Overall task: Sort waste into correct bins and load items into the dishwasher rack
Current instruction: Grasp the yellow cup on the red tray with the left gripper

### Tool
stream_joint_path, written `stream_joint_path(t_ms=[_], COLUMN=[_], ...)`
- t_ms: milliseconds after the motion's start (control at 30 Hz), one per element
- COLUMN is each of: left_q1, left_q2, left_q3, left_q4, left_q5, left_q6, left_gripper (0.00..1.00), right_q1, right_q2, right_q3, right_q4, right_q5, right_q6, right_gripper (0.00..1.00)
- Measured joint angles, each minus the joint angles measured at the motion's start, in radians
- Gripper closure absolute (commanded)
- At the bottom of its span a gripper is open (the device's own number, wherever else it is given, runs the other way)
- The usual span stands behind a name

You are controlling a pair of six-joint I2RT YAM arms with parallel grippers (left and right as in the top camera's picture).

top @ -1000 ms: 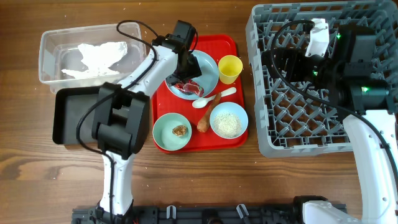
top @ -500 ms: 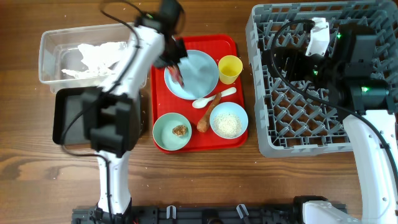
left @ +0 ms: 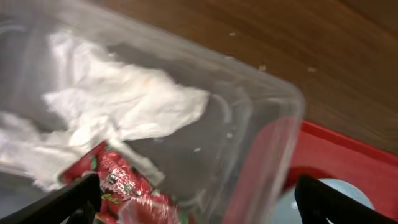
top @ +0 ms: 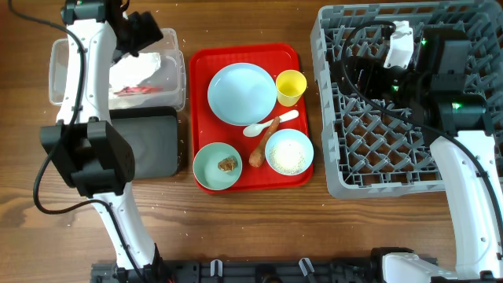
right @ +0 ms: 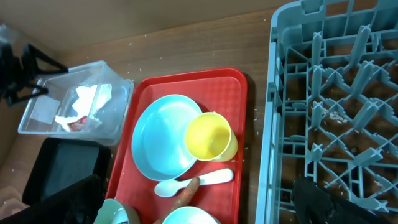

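I should next grip the yellow cup with my left gripper by its rim (top: 280,84), so its body is free to hand over for rack loading.
My left gripper (top: 140,41) hangs over the clear bin (top: 55,71), jaws wide open (left: 208,199) and empty. The red snack wrapper (top: 134,89) lies in that bin beside the white napkin (top: 140,67); both show in the left wrist view, wrapper (left: 118,186) and napkin (left: 124,106). The black bin (top: 145,145) sits just in front. The blue plate (top: 241,94), yellow cup (top: 290,86), white spoon (top: 263,126), carrot stick (top: 263,148), a bowl with a brown scrap (top: 228,164) and a bowl of rice (top: 289,152) are on the red tray. My right gripper (top: 355,75) is open over the dishwasher rack (top: 377,149).
The red tray (top: 204,63) lies between the bins and the rack. The right wrist view shows the plate (right: 161,143), the cup (right: 208,137) and the rack's edge (right: 273,124). Bare wooden table runs along the front.
My left gripper carried the red wrapper from the blue plate left to the clear bin and opened; the wrapper now lies in the bin. The right arm has not moved.
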Motion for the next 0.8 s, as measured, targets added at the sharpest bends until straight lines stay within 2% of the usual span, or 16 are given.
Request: stream_joint_path(t_ms=[67,233,300,333,400,433,533,567,700,800], left_q1=[-0.063,-0.433,-0.537,-0.554,-0.573,-0.574,-0.571,-0.57,-0.569,-0.569], left_q2=[0.0,0.029,0.096,0.125,0.176,0.185,0.185,0.187,0.22,0.24], left_q3=[0.062,0.092,0.093,0.093,0.092,0.092,0.089,0.086,0.084,0.083], left_q4=[0.024,0.084,0.086,0.082,0.057,0.031,0.03,0.031,0.057,0.067], left_q5=[0.062,0.172,0.183,0.182,0.182,0.182,0.182,0.182,0.182,0.182], left_q6=[0.089,0.368,0.424,0.436,0.455,0.456,0.461,0.465,0.466,0.471], left_gripper=[0.0,0.01,0.11,0.17,0.18,0.23,0.47,0.51,0.51,0.81], right_q1=[0.0,0.0,0.0,0.0,0.0,0.0,0.0,0.0,0.0,0.0], right_q2=[0.0,0.0,0.0,0.0,0.0,0.0,0.0,0.0,0.0,0.0], right_q3=[0.0,0.0,0.0,0.0,0.0,0.0,0.0,0.0,0.0,0.0], right_q4=[0.0,-0.023,-0.04,-0.048,-0.05,-0.053,-0.053,-0.053,-0.053,-0.053], right_q5=[0.0,0.0,0.0,0.001,0.004,0.005,0.008,0.008,0.008,0.008], right_q6=[0.003,0.003,0.003,0.003,0.003,0.003,0.003,0.003,0.003,0.003], right_gripper=[0.01,0.01,0.01,0.01,0.01,0.01,0.01,0.01,0.01,0.01])
